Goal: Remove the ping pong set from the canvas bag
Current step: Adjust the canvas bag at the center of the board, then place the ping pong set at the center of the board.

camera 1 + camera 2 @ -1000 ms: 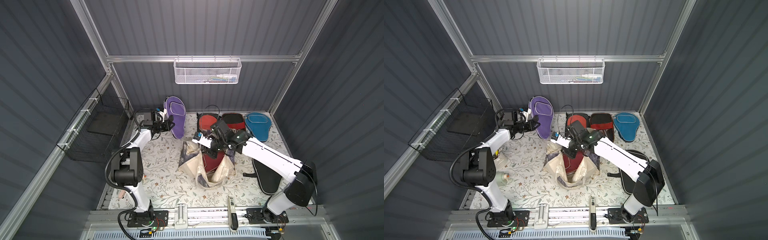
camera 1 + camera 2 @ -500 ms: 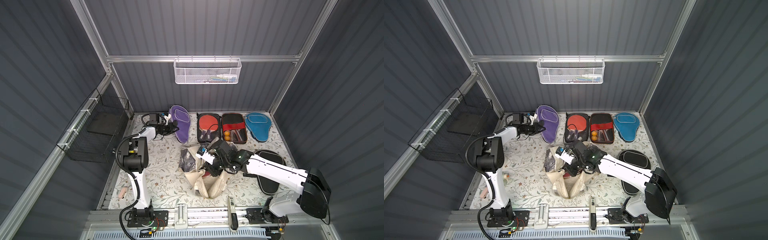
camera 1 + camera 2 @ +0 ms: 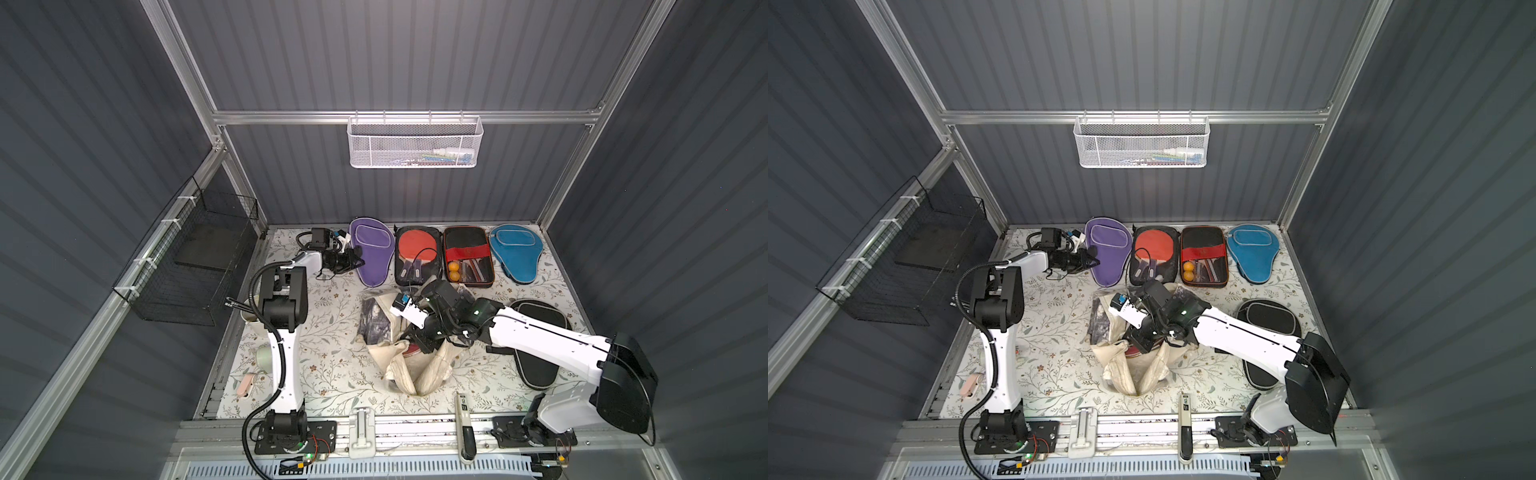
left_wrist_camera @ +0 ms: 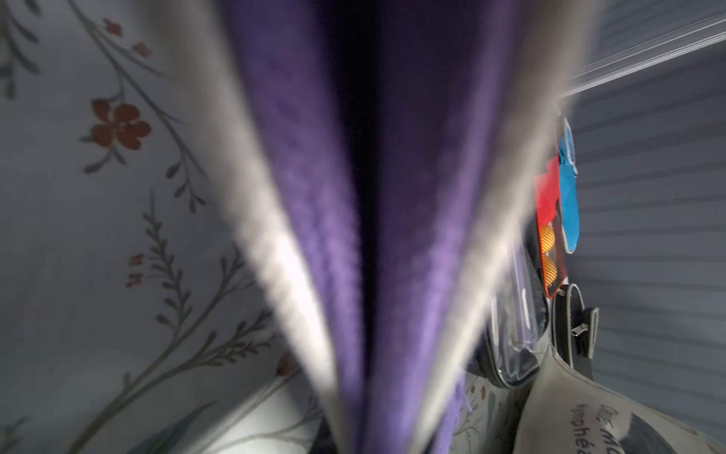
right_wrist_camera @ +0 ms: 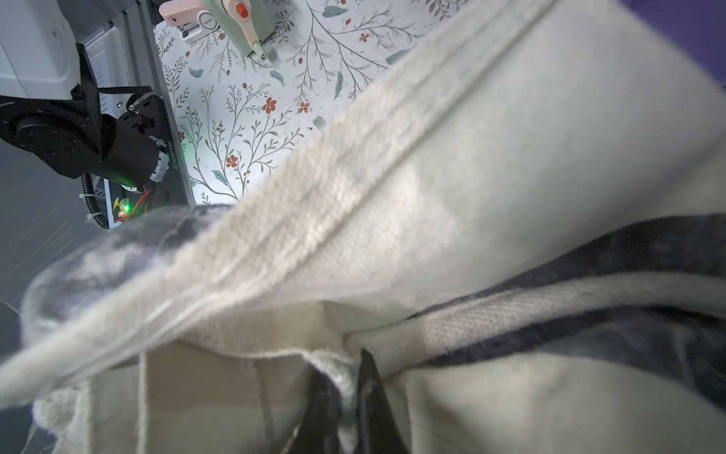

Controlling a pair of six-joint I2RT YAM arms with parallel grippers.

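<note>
The purple cover point(image 3: 372, 253) tilts just above the free cloth beside the open case and would land flat, so it is time for my left gripper to open.
The cream canvas bag point(image 3: 399, 368) point(image 3: 1133, 372) lies crumpled mid-table, and a dark red piece of the ping pong set point(image 3: 412, 351) shows in its mouth. My right gripper point(image 3: 422, 344) point(image 5: 345, 377) is shut on a fold of the bag's cream cloth point(image 5: 432, 220). At the back are a purple cover point(image 3: 372, 253) point(image 4: 314, 236), an open red-and-black case point(image 3: 442, 255) with paddles and orange balls, and a blue cover point(image 3: 515, 251). A black cover point(image 3: 540, 332) lies under the right arm. My left gripper point(image 3: 358, 261) point(image 3: 1094, 261) is shut on the purple cover's edge.
A black wire basket point(image 3: 195, 266) hangs on the left wall and a white mesh basket point(image 3: 415, 145) on the back wall. A pink stapler point(image 3: 246, 384) and a pale green tool point(image 5: 239, 23) sit by the left arm's base. A floral cloth point(image 3: 332, 374) covers the table.
The left gripper has brought the purple cover down, still tilted, to just above the cloth at the back. The right gripper has lowered its fold of the canvas bag toward the front.
</note>
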